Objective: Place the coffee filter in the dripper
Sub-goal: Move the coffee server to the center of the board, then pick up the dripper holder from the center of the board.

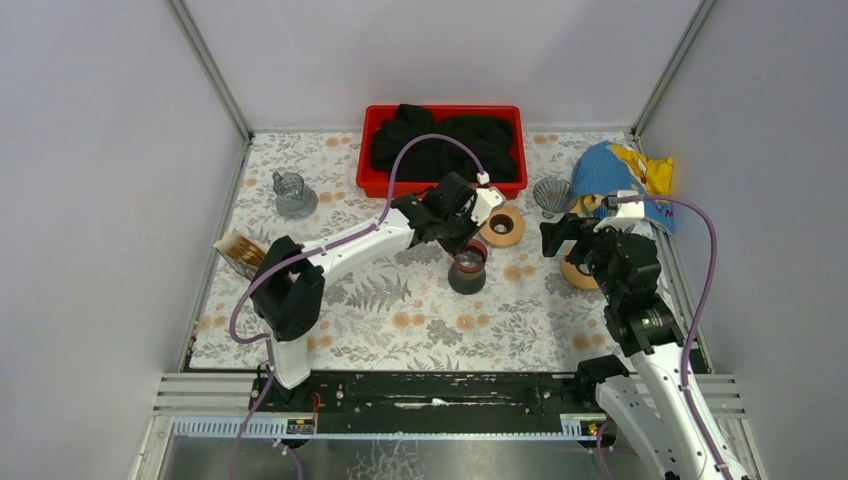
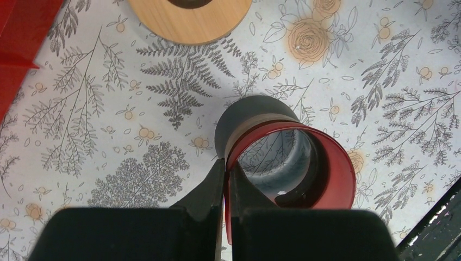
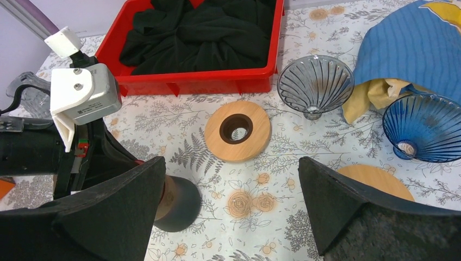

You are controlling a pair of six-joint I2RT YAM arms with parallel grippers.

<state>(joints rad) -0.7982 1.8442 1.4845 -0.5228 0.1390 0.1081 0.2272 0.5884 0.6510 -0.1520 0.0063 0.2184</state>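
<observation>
The coffee server with the red top stands in the middle of the table and would stay standing there, so it is time for my left gripper to open now.
A red translucent dripper sits on a dark grey base mid-table. My left gripper is shut on the dripper's near rim, one finger inside and one outside. The coffee filters, a brown paper stack, rest at the mat's left edge, far from both grippers. My right gripper hangs open and empty to the right of the dripper. In the right wrist view its left finger hides most of the dripper, and only the base shows.
A wooden ring lies just behind the dripper. A clear grey dripper, a blue one, a wooden disc and a blue cloth crowd the right. A red bin of black cloth is behind; a glass jar stands back left.
</observation>
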